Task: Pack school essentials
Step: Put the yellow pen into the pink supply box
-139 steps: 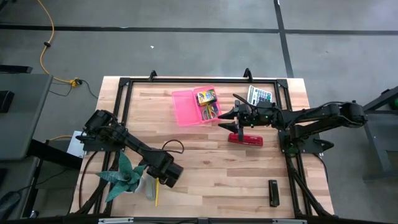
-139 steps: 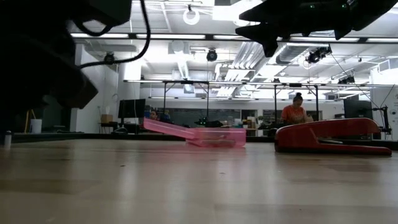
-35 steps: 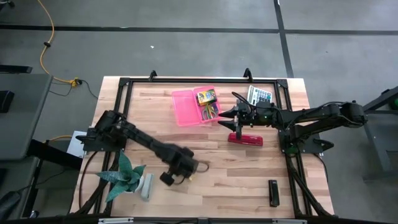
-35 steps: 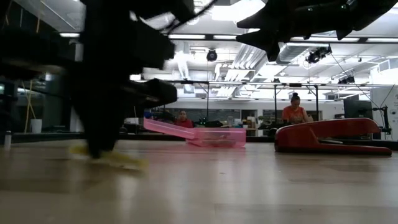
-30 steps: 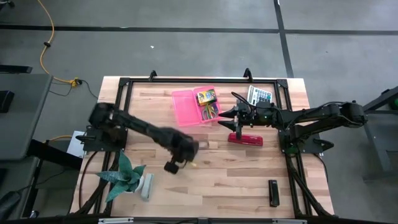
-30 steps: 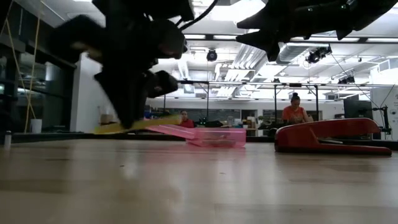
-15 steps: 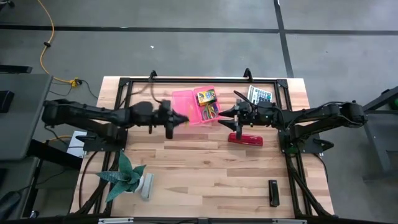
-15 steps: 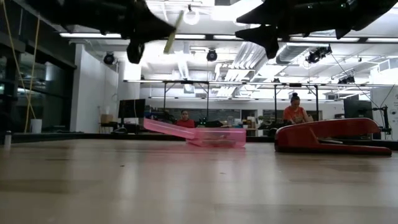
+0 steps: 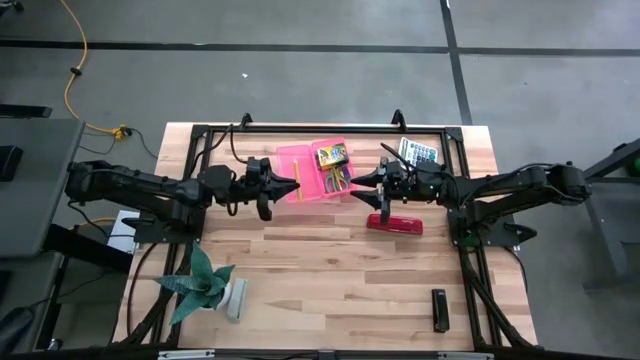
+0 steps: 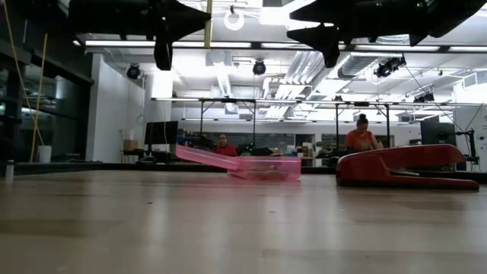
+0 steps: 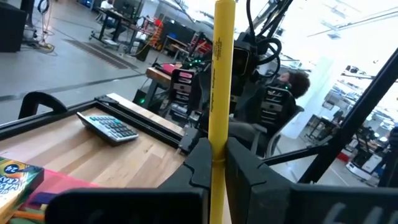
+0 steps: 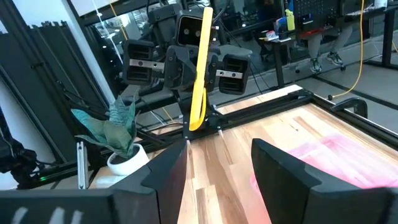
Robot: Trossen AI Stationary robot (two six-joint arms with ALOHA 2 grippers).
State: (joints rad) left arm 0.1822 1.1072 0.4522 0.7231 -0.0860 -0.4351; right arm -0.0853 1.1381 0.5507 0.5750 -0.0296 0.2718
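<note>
My right gripper grabs the yellow highlighter by its body (image 9: 298, 178) next, to pack the highlighter in the pink box.
A yellow highlighter (image 11: 221, 81) stands nearly upright in the air, and my left gripper (image 11: 219, 163) is shut on it. That gripper (image 9: 292, 184) hovers by the left edge of the open pink box (image 9: 300, 175), high above the table (image 10: 199, 19). The box holds a yellow-green crayon box (image 9: 332, 155) and a pair of scissors (image 9: 340, 178). My right gripper (image 9: 360, 182) hangs open and holds nothing at the box's right edge, facing the left gripper. The right wrist view shows the highlighter (image 12: 198, 74) in front of the left gripper. My left gripper pinches the highlighter's shaft (image 11: 219, 149) between its two fingers. The fingers lie about level, pointing toward the table's right, and cross the highlighter. The highlighter is lifted clear and nearly upright, with a long part above the fingers and a short end (image 10: 207, 42) below them.
A calculator (image 9: 418, 152) lies at the far right. A red stapler (image 9: 394, 223) lies just in front of the right gripper. A black piece (image 9: 439, 308) lies near the right front edge, and a green spiky plant in a white pot (image 9: 200, 285) stands at the front left.
My left gripper has carried the highlighter up and toward the far edge, from the middle of the table to the pink box's left side. It has turned so that its fingers point to the right, and the highlighter has gone from slanting low to nearly upright.
</note>
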